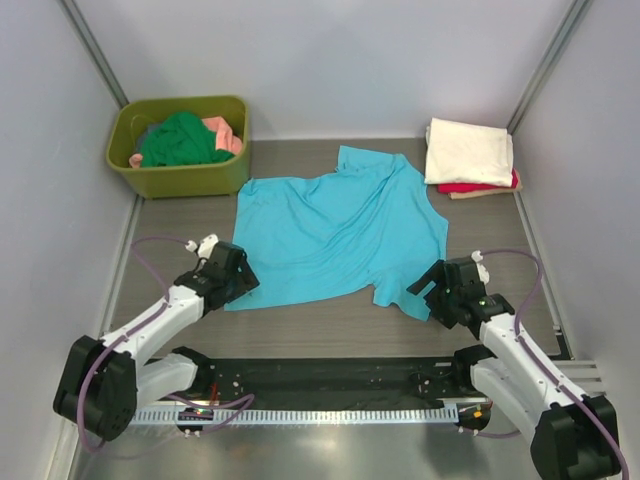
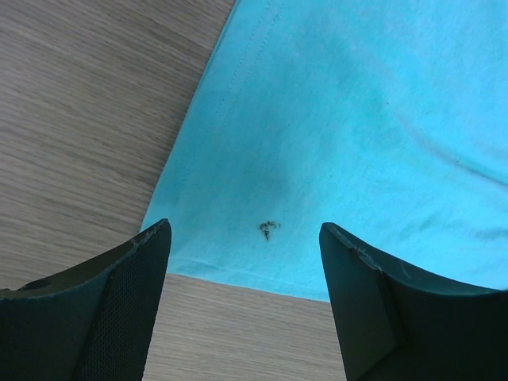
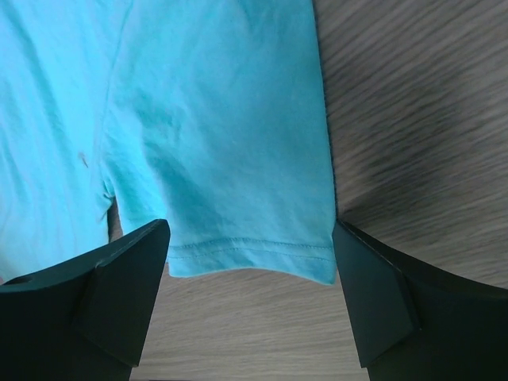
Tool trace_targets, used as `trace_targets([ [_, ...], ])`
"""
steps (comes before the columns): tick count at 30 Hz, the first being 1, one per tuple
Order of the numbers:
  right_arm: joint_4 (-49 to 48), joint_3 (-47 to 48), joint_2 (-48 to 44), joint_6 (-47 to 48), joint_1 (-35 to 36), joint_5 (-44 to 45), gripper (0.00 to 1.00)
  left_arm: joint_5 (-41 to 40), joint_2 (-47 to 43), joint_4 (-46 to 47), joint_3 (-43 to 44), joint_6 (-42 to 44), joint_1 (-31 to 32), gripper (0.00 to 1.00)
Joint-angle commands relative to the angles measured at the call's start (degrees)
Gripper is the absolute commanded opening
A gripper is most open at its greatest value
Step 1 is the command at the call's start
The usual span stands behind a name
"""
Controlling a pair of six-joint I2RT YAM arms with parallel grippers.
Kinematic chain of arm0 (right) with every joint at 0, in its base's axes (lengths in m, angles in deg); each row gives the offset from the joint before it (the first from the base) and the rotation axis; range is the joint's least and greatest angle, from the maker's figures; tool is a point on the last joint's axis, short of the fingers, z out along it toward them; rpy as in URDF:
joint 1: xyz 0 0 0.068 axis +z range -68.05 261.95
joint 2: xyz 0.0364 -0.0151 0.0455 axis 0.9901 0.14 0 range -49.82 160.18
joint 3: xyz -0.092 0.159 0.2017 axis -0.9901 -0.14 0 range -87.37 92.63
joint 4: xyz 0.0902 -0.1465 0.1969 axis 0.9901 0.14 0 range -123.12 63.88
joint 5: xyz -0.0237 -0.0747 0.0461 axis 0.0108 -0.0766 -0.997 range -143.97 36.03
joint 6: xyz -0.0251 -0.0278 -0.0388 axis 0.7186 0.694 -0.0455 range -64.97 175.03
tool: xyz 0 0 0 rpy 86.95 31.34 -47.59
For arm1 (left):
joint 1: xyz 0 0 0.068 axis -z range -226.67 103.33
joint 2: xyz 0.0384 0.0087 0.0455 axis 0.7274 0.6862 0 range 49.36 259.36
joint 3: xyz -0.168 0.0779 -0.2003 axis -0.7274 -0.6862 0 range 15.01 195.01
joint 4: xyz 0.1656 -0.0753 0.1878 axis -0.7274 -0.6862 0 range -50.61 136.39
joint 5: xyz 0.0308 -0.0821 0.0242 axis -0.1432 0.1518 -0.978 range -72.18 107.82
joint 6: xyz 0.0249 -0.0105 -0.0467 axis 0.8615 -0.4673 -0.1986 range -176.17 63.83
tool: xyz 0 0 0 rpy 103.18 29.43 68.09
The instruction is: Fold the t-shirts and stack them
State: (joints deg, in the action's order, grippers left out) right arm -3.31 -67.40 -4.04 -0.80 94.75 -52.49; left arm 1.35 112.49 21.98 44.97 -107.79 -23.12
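Note:
I will next fold the near side of the turquoise t-shirt (image 1: 335, 228) over its middle, so my right gripper will grab the t-shirt by its near sleeve's hem (image 1: 414, 307).
A turquoise t-shirt (image 1: 335, 228) lies spread and wrinkled on the wooden table. My left gripper (image 1: 236, 282) is open at the shirt's near-left corner (image 2: 238, 262), with the shirt's edge between its fingers. My right gripper (image 1: 428, 296) is open at the near-right sleeve, whose hem (image 3: 250, 254) lies between its fingertips without being pinched. A cream t-shirt (image 1: 468, 150) lies folded on a red one (image 1: 480, 187) at the back right. Dark green (image 1: 180, 140) and salmon-pink (image 1: 228, 135) shirts fill the tub.
The olive-green tub (image 1: 180, 178) stands at the back left corner. Grey walls close in the table on three sides. A black rail (image 1: 320, 380) runs along the near edge between the arm bases.

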Motion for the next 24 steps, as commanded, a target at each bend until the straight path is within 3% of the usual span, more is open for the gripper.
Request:
trace_targets([
  [1,1.40,-1.60,0.54,0.02,0.74,-1.74,0.90,-2.78,-3.71,-0.64,-0.60,-1.65,-0.43,0.77],
  [4,0.96,-1.16,2.20,0.46,1.00,-1.74,0.83,-2.52,-6.18,-1.52,-1.13,-1.73,-1.40,0.77],
  [5,0.52,-0.90,2.73,0.72,1.00,-1.91,0.73,-1.91,-6.44,-1.61,-1.21,-1.65,-1.75,0.77],
  [8,-0.88,-0.46,5.10,1.69,1.26,-3.23,0.57,-0.14,-6.10,-1.26,-1.48,-1.73,-2.46,0.77],
  [9,-1.06,-0.37,5.37,1.95,1.35,-3.41,0.45,0.03,-5.83,-1.09,-1.57,-1.73,-2.46,0.77],
  [11,-1.24,-0.45,5.20,2.92,1.35,-3.84,0.32,0.65,-5.22,-0.91,-1.74,-1.91,-2.46,0.77],
  [12,-1.32,-0.54,5.02,3.18,1.35,-3.85,0.19,0.91,-4.69,-0.56,-2.09,-2.00,-2.54,0.77],
  [15,-1.59,-0.72,4.32,4.42,1.35,-4.02,0.02,1.88,-3.64,0.32,-2.62,-2.26,-2.46,0.76],
  [24,1.84,3.06,-0.87,5.64,1.35,-1.74,0.01,3.11,-2.32,1.64,-4.11,-2.96,-2.46,0.73],
])
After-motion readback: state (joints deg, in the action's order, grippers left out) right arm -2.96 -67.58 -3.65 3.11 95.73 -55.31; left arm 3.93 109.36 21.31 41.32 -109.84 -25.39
